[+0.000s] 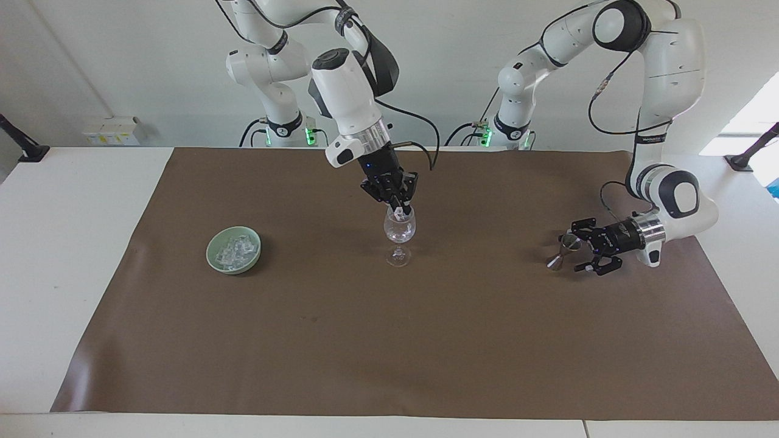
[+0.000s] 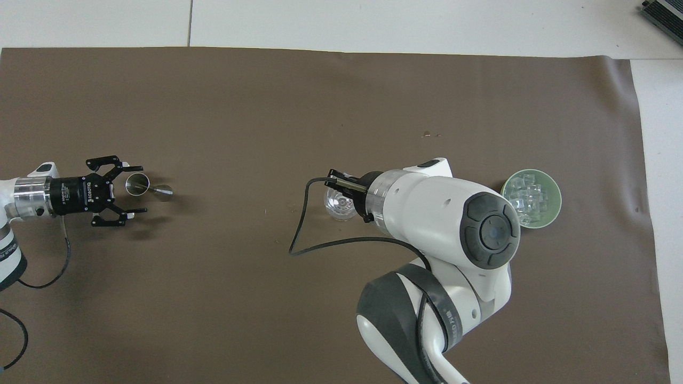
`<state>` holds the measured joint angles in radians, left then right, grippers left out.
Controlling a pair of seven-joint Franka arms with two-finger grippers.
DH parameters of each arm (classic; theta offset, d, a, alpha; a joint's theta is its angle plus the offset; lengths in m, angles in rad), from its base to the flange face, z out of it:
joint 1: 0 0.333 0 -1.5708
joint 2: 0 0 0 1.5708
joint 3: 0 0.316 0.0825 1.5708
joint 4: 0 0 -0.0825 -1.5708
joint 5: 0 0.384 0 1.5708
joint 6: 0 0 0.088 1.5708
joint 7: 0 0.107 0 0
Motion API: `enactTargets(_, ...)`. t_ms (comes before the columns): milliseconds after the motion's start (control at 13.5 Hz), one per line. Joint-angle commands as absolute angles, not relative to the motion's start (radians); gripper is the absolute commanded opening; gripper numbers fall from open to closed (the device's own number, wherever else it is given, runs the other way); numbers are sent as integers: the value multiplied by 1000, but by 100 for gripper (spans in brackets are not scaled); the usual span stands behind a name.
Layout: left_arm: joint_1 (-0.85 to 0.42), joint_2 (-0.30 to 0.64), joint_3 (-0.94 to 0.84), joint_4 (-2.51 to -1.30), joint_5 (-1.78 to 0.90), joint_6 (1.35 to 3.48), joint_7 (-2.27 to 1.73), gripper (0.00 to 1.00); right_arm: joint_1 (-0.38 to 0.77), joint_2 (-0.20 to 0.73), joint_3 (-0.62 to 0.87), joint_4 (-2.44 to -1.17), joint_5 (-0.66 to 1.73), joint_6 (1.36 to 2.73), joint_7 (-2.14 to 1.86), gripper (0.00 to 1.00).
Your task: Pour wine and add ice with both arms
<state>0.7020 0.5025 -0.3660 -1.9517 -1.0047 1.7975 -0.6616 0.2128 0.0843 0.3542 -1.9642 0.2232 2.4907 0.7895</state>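
Observation:
I need to open my right gripper now. Its fingers are over the opening of the wine glass (image 2: 339,204) in the overhead view.
A clear stemmed wine glass (image 1: 399,234) stands upright mid-mat; it also shows in the overhead view (image 2: 341,204). My right gripper (image 1: 399,210) is right over the glass mouth, tips at the rim, shut on a small ice cube (image 1: 398,212). More ice (image 1: 234,248) fills a pale green bowl (image 1: 210,253) toward the right arm's end, also seen from overhead (image 2: 555,210). My left gripper (image 1: 576,248) is open, low over the mat. A small metal stemmed cup (image 1: 567,244) stands upright at the open fingertips, not gripped (image 2: 137,185).
A brown mat (image 1: 426,340) covers most of the white table. The right arm's forearm (image 2: 453,218) hides part of the mat beside the glass from overhead. A black cable (image 2: 299,234) hangs from its wrist.

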Motion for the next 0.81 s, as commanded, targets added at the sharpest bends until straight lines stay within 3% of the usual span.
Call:
enactTargets(0,715,459,-357,-1960,-954,1818,-663,100,215,97,356,-1962,230,2510,767,0)
enactTargets(738,710,367,-341,-1939,-802,1853,-627,100,215,95,357,-1967,230,2507,775,47)
